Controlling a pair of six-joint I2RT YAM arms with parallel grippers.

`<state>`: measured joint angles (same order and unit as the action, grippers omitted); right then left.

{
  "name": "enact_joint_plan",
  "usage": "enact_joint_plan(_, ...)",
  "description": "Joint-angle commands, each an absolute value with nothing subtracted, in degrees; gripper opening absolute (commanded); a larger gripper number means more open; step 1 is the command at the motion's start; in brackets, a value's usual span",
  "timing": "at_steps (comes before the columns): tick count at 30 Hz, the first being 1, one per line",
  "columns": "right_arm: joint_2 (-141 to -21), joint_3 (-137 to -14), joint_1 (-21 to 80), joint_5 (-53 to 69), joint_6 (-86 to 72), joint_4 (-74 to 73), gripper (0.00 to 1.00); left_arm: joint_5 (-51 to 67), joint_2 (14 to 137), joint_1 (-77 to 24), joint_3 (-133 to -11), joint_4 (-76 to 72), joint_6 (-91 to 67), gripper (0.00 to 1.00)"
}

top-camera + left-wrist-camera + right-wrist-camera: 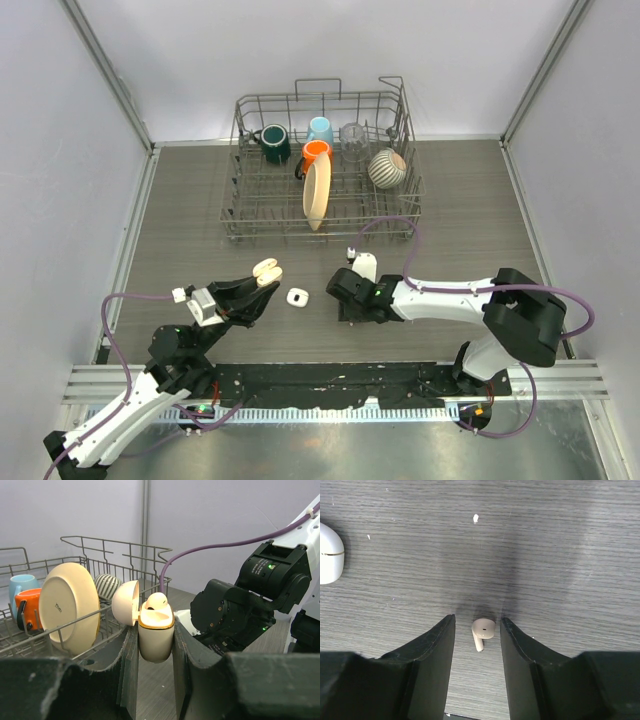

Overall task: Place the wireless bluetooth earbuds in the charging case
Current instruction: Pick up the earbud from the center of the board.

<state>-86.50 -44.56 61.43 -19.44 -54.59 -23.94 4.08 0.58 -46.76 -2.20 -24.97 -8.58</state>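
Observation:
The right gripper would hold the loose white earbud if it closed now, as its fingers reach just past the earbud's head in the right wrist view.
My left gripper (258, 287) is shut on an open cream charging case (155, 639), held upright above the table. Its lid (125, 602) is swung open to the left, and one white earbud (157, 600) sits in the case. The case also shows in the top view (266, 270). My right gripper (477, 622) is open and low over the table, its fingers on either side of a loose white earbud (482, 630) lying flat without touching it. In the top view the right gripper (336, 288) hides this earbud.
A closed white case (297, 296) lies on the table between the grippers. One white case shows at the left edge of the right wrist view (328, 553). A wire dish rack (240, 215) with mugs and a plate stands behind.

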Motion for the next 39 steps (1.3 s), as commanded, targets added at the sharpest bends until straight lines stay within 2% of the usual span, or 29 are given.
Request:
enact_joint_plan(1, -85.5, -44.2, 61.6, -20.9, -55.5, -26.7, 0.47, 3.8, -2.4, -46.7, 2.4, -26.9, -8.3, 0.0)
enact_joint_plan(16, -86.7, -44.5, 62.1, -21.4, -59.6, -28.5, 0.49, 3.3, -2.5, -46.8, 2.5, -27.2, -7.7, 0.0)
enact_joint_plan(23, -87.1, -44.6, 62.1, -20.9, -59.8, -28.4, 0.38, 3.3, -2.5, -46.8, 2.5, -27.1, -7.7, 0.0)
enact_joint_plan(34, -86.9, -43.9, 62.4, -20.7, -60.2, -28.2, 0.36, 3.4, -2.5, -46.8, 2.5, -27.0, -7.9, 0.0)
enact_joint_plan(39, -87.2, -44.1, 62.4, -20.7, -60.1, -28.2, 0.31, 3.4, -2.4, -46.8, 2.5, -26.8, -7.9, 0.0)
